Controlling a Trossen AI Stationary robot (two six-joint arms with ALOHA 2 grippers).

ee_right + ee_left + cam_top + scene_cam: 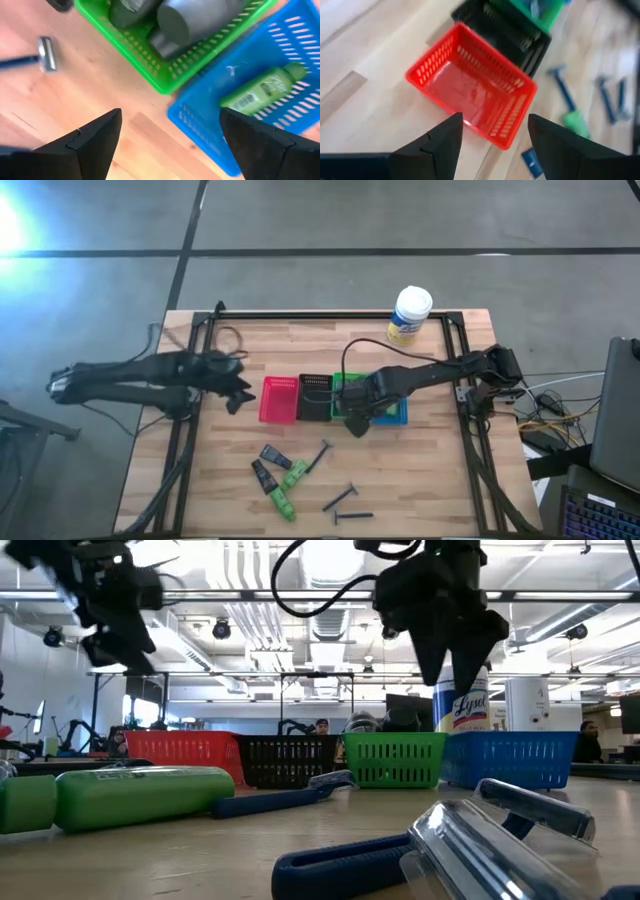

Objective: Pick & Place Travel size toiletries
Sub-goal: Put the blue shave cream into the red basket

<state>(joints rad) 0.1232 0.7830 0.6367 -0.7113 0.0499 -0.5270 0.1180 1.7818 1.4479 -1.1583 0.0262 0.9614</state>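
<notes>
I need to place a dark blue tube in the red bin [279,399] [470,95], so my left gripper should next grab the tube by its end with the cap.
Several toiletries lie loose on the near part of the table: dark blue tubes [271,455], green tubes [292,473] and thin razors [342,498]. Grey bottles [175,25] lie in the green bin [150,75], and a green tube [262,90] lies in the blue bin [200,130]. My right gripper [358,426] hangs open and empty above the near edge of the green and blue bins. My left gripper [238,398] is also open and empty. It hovers just left of the red bin [470,95], which holds nothing.
Red [279,400], black [314,398], green [348,388] and blue [396,414] bins stand in a row at mid-table. A white-and-yellow canister [409,315] stands by the far edge. Black frame rails run along the table's left, right and far sides.
</notes>
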